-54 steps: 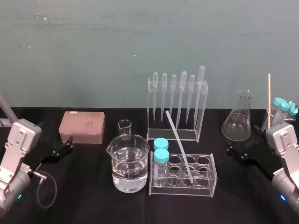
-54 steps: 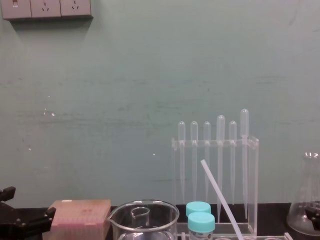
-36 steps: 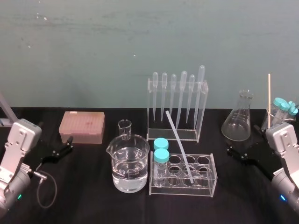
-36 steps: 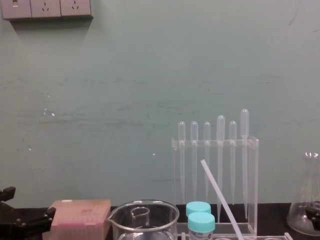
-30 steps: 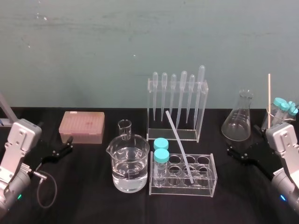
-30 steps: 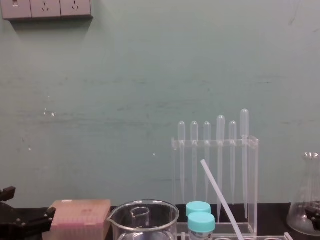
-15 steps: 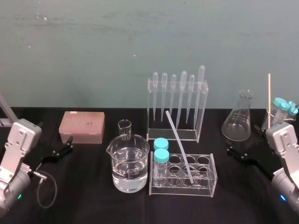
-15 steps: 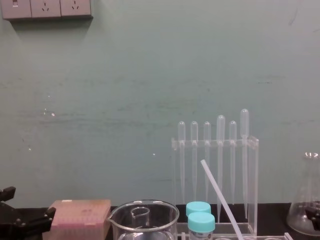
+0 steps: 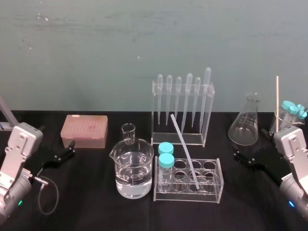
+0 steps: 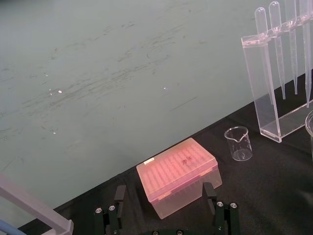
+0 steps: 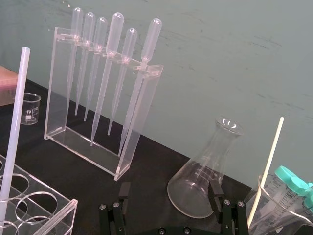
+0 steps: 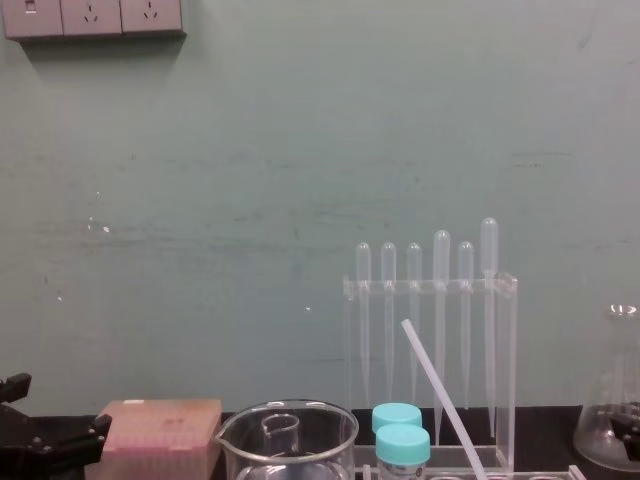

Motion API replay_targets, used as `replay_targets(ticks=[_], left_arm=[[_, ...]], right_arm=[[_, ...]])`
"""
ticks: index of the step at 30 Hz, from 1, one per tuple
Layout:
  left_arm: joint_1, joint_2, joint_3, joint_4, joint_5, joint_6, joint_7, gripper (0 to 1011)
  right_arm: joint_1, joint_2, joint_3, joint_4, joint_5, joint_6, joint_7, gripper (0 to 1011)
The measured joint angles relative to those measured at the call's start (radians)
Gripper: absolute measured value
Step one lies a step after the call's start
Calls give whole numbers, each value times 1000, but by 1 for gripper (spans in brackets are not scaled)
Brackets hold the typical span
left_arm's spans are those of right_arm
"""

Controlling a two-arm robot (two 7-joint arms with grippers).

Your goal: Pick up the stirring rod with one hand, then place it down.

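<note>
The lower end of the stirring rod is surrounded by the test tube rack (image 12: 535, 475), so my right gripper should next grab the rod by its upper part (image 12: 422, 357), free above the rack.
The stirring rod (image 9: 184, 147) is a long translucent-white rod. It leans with its lower end in a hole of the clear test tube rack (image 9: 211, 191) at the table's middle, and its top tilts back and left. It also shows in the chest view (image 12: 435, 385) and in the right wrist view (image 11: 15, 122). My right gripper (image 9: 250, 144) rests open at the table's right, well apart from the rod. In its wrist view the right gripper (image 11: 168, 196) has nothing between its fingers. My left gripper (image 9: 57, 140) is parked open at the far left.
Two teal-capped tubes (image 9: 166, 156) stand in the rack's left end. A water-filled beaker (image 9: 134, 171) and a small beaker (image 9: 128, 132) are left of it. A pipette stand (image 9: 183, 110) is behind. A pink tip box (image 9: 84, 131) sits back left and a conical flask (image 9: 246, 122) back right.
</note>
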Motion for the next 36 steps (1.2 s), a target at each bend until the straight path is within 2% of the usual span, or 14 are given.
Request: replay_targets(ticks=[5, 8, 10, 11, 13, 14, 17, 18, 20, 24, 28, 36], left_arm=[[0, 0, 0, 0, 0, 0, 0, 1000], [0, 0, 0, 0, 0, 0, 0, 1000], [0, 0, 0, 0, 0, 0, 0, 1000], [0, 0, 0, 0, 0, 0, 0, 1000], [0, 0, 0, 0, 0, 0, 0, 1000], [0, 0, 0, 0, 0, 0, 0, 1000], [0, 0, 0, 0, 0, 0, 0, 1000], [0, 0, 0, 0, 0, 0, 0, 1000], [0, 0, 0, 0, 0, 0, 0, 1000], [0, 0, 0, 0, 0, 0, 0, 1000], [0, 0, 0, 0, 0, 0, 0, 1000], [0, 0, 0, 0, 0, 0, 0, 1000]], right_arm=[[-2, -4, 13, -3, 21, 10, 26, 1000], [-3, -13, 40, -25, 110, 39, 111, 1000], [1, -18, 51, -35, 150, 54, 152, 1000], [8, -24, 60, -47, 193, 71, 196, 1000], [18, -32, 68, -59, 232, 89, 240, 1000], [28, -39, 72, -69, 268, 109, 283, 1000], [51, -55, 74, -81, 324, 146, 362, 1000], [51, -55, 74, -81, 324, 146, 362, 1000], [70, -69, 67, -81, 352, 175, 414, 1000], [111, -91, 43, -58, 356, 215, 464, 1000], [173, -128, 4, 6, 326, 244, 484, 1000], [268, -202, -48, 136, 281, 253, 526, 1000]])
